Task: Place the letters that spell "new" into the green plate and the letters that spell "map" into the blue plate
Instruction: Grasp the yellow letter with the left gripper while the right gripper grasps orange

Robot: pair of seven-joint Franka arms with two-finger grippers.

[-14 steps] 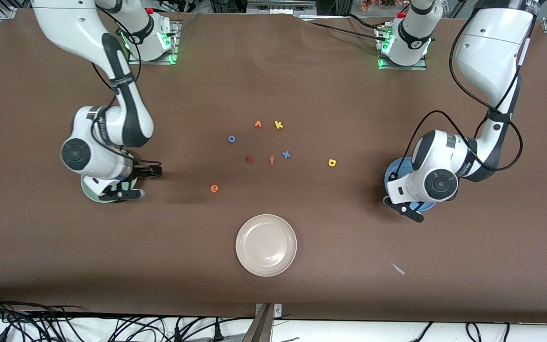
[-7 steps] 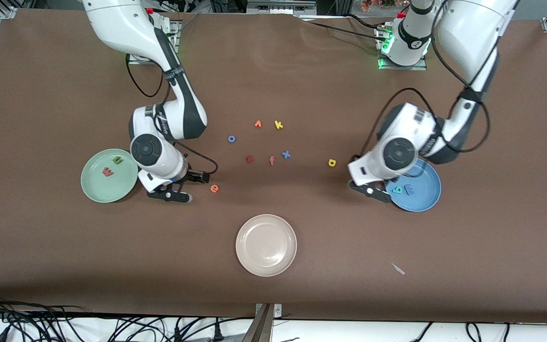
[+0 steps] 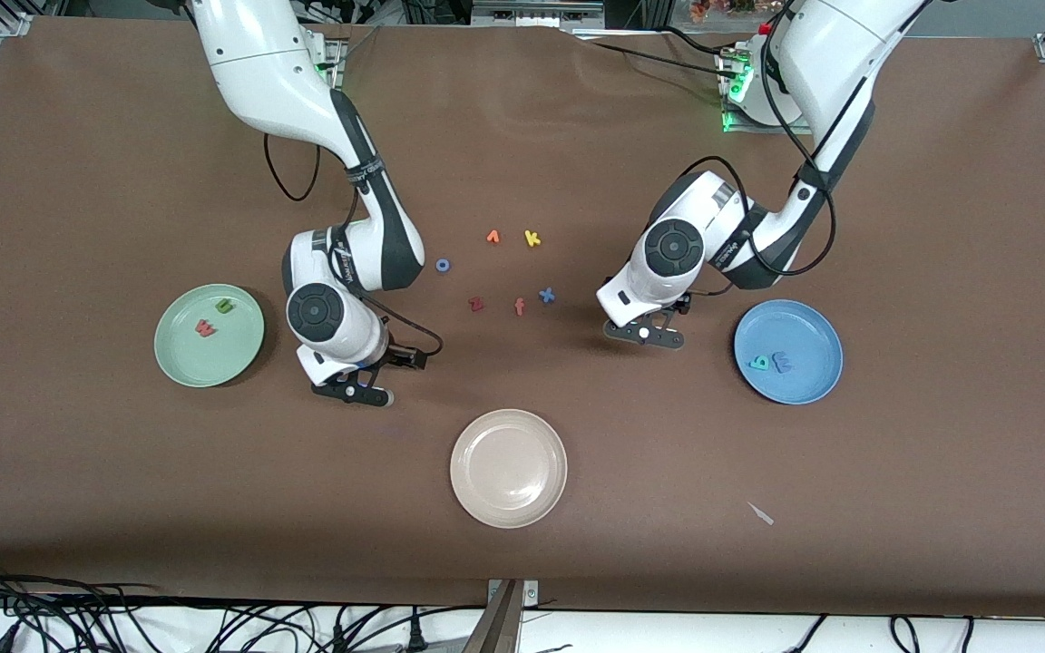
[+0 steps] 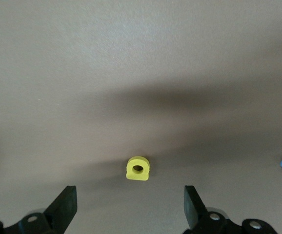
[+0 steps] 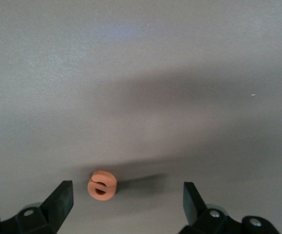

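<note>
Next, my right gripper picks up the orange e by its rounded body (image 5: 102, 185) to complete "new" in the green plate.
The green plate (image 3: 205, 363) holds a salmon-red w (image 3: 206, 327) and a green n (image 3: 225, 307). In the blue plate (image 3: 795, 326) lie a teal p (image 3: 760, 363) and a periwinkle m (image 3: 783, 363). My right gripper (image 3: 355, 388) hangs open low over the orange e (image 5: 102, 184), which lies on the table just ahead of its fingers (image 5: 63, 201). Over the yellow a (image 4: 138, 168) my left gripper (image 3: 645, 332) is also open, the a lying just ahead of its fingers (image 4: 67, 207). Both letters are hidden under the hands in the front view.
A beige-white plate (image 3: 509, 468) sits nearest the front camera. Mid-table lie a yellow k (image 3: 532, 238), an orange letter (image 3: 493, 237), a blue o (image 3: 442, 265), a dark red z (image 3: 475, 304), a salmon f (image 3: 519, 307) and a blue x (image 3: 546, 295). A white scrap (image 3: 761, 513) lies toward the left arm's end.
Both arms swung from over their plates toward mid-table. The right gripper now covers the e and the left gripper covers the a. The plates and their letters show again.
</note>
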